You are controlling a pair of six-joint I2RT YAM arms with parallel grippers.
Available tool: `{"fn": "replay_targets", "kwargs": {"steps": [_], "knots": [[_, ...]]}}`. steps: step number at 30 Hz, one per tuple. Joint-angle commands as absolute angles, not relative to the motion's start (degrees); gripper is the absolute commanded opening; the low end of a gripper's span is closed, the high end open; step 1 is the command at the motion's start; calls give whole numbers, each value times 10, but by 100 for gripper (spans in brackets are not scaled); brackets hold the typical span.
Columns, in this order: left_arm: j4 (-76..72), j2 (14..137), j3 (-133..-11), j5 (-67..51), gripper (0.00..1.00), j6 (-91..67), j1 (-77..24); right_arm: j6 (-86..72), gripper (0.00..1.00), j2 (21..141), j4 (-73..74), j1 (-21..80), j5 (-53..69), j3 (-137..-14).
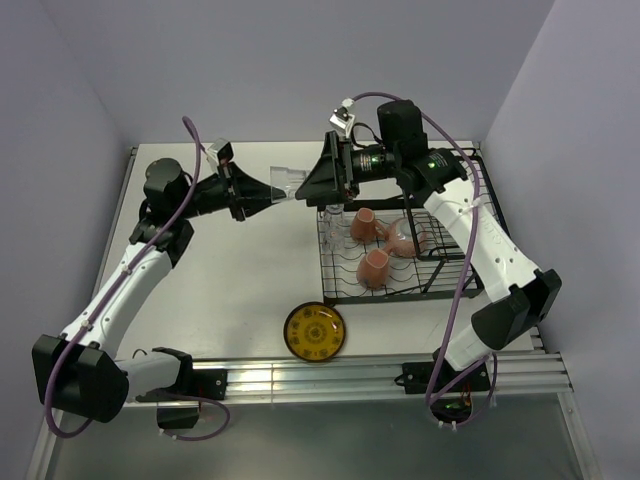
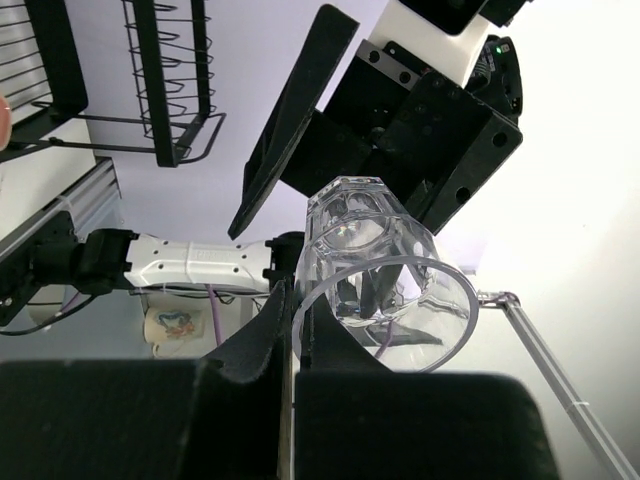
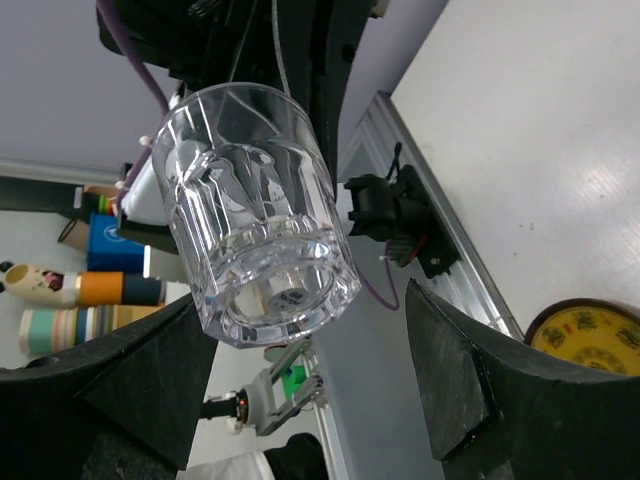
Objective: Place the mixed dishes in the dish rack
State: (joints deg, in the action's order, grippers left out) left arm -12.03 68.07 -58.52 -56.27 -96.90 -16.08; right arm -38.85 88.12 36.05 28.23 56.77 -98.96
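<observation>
My right gripper will grab the clear glass by its base end (image 1: 302, 180) next, leaving the glass's rim free to load it opening down into the rack (image 1: 440, 275).
High above the table, my left gripper (image 1: 272, 192) is shut on the rim of a clear glass (image 1: 288, 181), which lies sideways. In the left wrist view its fingers (image 2: 290, 320) pinch the glass (image 2: 375, 270) at the wall. My right gripper (image 1: 316, 176) faces it, open; the glass base (image 3: 262, 215) sits between its spread pads (image 3: 450, 370) without touching. The black dish rack (image 1: 440, 275) holds two pink mugs (image 1: 363, 222) (image 1: 375, 267), a pink bowl (image 1: 408, 238) and another glass (image 1: 331, 215). The yellow plate (image 1: 314, 331) lies flat on the table in front of the rack.
Aluminium rails (image 1: 330, 375) run along the table's near edge, where both arm bases stand. Purple cables loop off each arm. The rack's tall wire basket (image 2: 170, 80) shows in the left wrist view. Lilac walls close in the back and sides.
</observation>
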Motion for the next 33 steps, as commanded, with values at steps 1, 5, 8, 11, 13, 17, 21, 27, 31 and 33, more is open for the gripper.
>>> {"fn": "replay_targets", "kwargs": {"steps": [1,5,8,11,13,17,21,27,31,33], "knots": [[-188,670,-596,-584,0,-989,-176,-421,79,889,302,283,588,-998],[-210,671,-577,-586,0,-999,-178,-466,78,886,229,283,601,-980],[-212,671,-570,-591,0,-996,-180,-527,74,875,140,282,613,-943],[-216,669,-558,-592,0,-997,-179,-604,68,866,54,282,626,-899],[-219,669,-553,-592,0,-998,-180,-621,59,865,27,282,629,-890],[-230,668,-545,-598,0,-1003,-180,-612,17,868,42,283,619,-895],[-180,668,-550,-603,69,-964,-178,-514,0,874,158,282,571,-942],[315,678,-664,-444,99,-665,-133,-310,0,908,479,282,363,-1033],[574,719,-736,-234,99,-544,-129,-270,0,896,548,284,256,-1006],[611,718,-723,-196,99,-531,-129,-251,0,897,571,287,217,-993]]}}
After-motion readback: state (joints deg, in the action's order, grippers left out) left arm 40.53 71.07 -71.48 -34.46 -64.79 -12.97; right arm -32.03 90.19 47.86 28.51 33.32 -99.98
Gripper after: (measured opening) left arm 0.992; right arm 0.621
